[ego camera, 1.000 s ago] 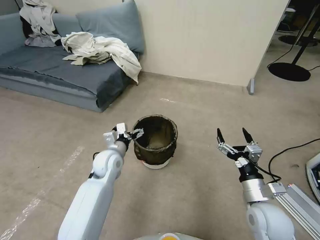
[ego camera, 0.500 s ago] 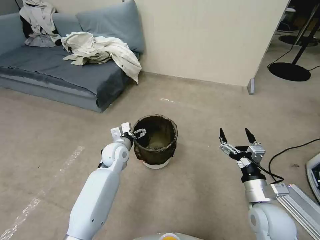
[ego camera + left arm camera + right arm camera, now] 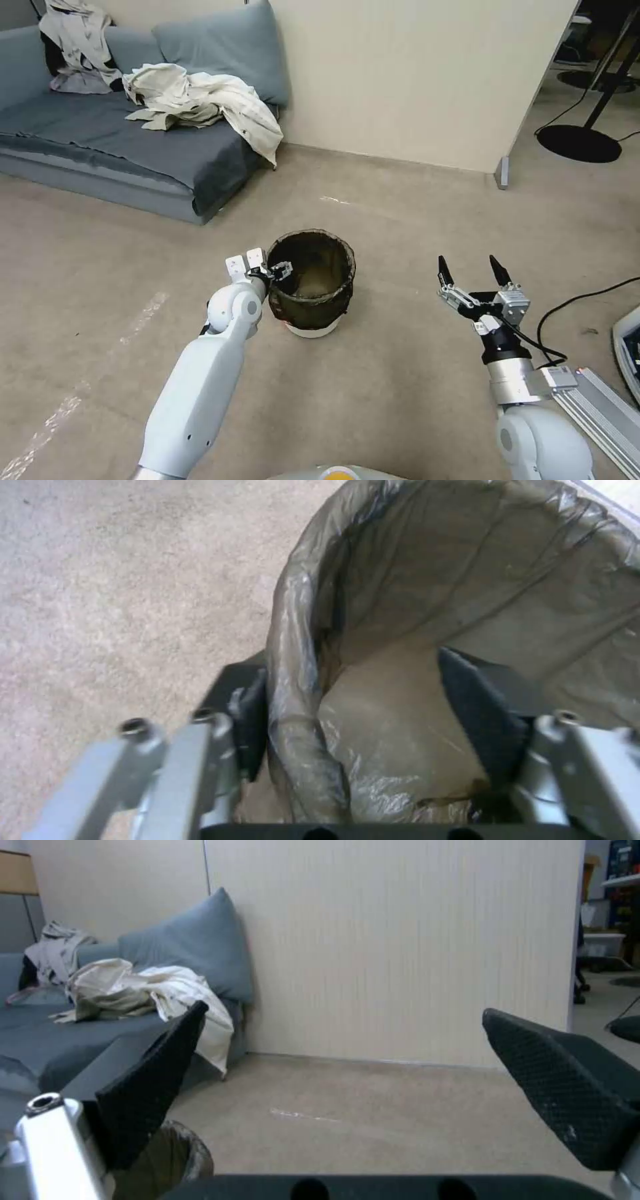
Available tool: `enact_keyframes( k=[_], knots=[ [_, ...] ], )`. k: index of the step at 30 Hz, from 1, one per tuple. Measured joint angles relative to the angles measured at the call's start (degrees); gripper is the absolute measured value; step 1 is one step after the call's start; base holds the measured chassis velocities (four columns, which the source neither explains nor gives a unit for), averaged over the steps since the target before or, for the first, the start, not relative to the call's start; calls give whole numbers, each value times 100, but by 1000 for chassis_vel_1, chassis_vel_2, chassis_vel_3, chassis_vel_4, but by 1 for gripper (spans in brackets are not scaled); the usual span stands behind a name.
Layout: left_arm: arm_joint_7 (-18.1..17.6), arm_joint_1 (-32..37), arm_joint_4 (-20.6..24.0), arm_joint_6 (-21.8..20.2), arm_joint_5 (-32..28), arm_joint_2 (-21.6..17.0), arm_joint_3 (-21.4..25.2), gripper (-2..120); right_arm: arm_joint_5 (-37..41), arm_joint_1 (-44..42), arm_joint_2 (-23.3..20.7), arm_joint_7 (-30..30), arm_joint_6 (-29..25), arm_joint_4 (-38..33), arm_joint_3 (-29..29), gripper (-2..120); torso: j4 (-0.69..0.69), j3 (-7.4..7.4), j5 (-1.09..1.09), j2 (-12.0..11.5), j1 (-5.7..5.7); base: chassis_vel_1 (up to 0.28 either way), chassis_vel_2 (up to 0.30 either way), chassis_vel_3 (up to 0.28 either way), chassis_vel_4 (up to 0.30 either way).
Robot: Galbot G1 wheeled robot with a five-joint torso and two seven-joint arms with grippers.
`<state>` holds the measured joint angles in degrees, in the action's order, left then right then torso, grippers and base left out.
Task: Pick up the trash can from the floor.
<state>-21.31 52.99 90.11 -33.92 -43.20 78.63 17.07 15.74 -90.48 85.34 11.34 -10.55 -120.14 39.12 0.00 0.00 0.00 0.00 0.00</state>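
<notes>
I should next grip the trash can by its thin bagged rim with my left gripper, since the trash can's round opening (image 3: 315, 265) is wider than my fingers spread.
The trash can (image 3: 312, 293) stands upright on the floor (image 3: 413, 373), a small round bin with a white base and a wrinkled dark bag folded over its rim. My left gripper (image 3: 275, 271) is at its near-left rim. In the left wrist view, the left gripper (image 3: 347, 670) is open astride the bagged rim (image 3: 293, 645), with one finger outside the wall and the other inside the can. My right gripper (image 3: 469, 268) hovers open to the right of the can, holding nothing. The right wrist view shows the right gripper (image 3: 347, 1012) open and the can's rim (image 3: 177, 1155).
A grey sofa (image 3: 133, 147) with a pale heap of cloth (image 3: 200, 100) stands at the back left, against a beige wall (image 3: 413, 80). Metal rails (image 3: 600, 407) and a black cable (image 3: 573, 307) lie at the right. A black lamp base (image 3: 579, 143) sits far right.
My left forearm has swung in and lowered, tipping the gripper down over the can's rim. The right gripper has barely moved. The can has not moved.
</notes>
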Motion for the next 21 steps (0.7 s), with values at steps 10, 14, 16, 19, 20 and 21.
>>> enact_keyframes(
  k=[10, 14, 16, 19, 20, 21],
  knots=[
    [-108, -9, 17, -59, -245, 18, 27, 17, -3, 0, 2, 0, -1, 12, -26, 100, 0, 0, 0, 0, 0, 0, 0, 0, 0],
    [-110, -10, 37, -59, -245, 33, 30, 6, -5, 4, 2, 0, -2, 31, -26, 100, -1, 0, -1, 0, 0, 0, 0, 0, 0],
    [-112, -10, 52, -58, -240, 38, 36, 5, -6, 8, 3, 0, -6, 37, -26, 100, -1, 0, -1, 1, 0, 0, 0, 0, 0],
    [-116, 6, 109, -36, -225, 43, 54, 5, -11, 14, 3, 1, -18, 53, -30, 100, -1, 0, -1, 1, 0, 0, 0, 0, 0],
    [-119, 18, 130, -31, -218, 42, 59, 5, -13, 15, 3, 2, -23, 59, -33, 100, 0, 0, 0, 1, 0, 0, 0, 0, 0],
    [-119, 18, 130, -31, -218, 42, 59, 5, -13, 15, 3, 2, -23, 59, -33, 100, 0, 0, 0, 1, 0, 0, 0, 0, 0]
  ],
)
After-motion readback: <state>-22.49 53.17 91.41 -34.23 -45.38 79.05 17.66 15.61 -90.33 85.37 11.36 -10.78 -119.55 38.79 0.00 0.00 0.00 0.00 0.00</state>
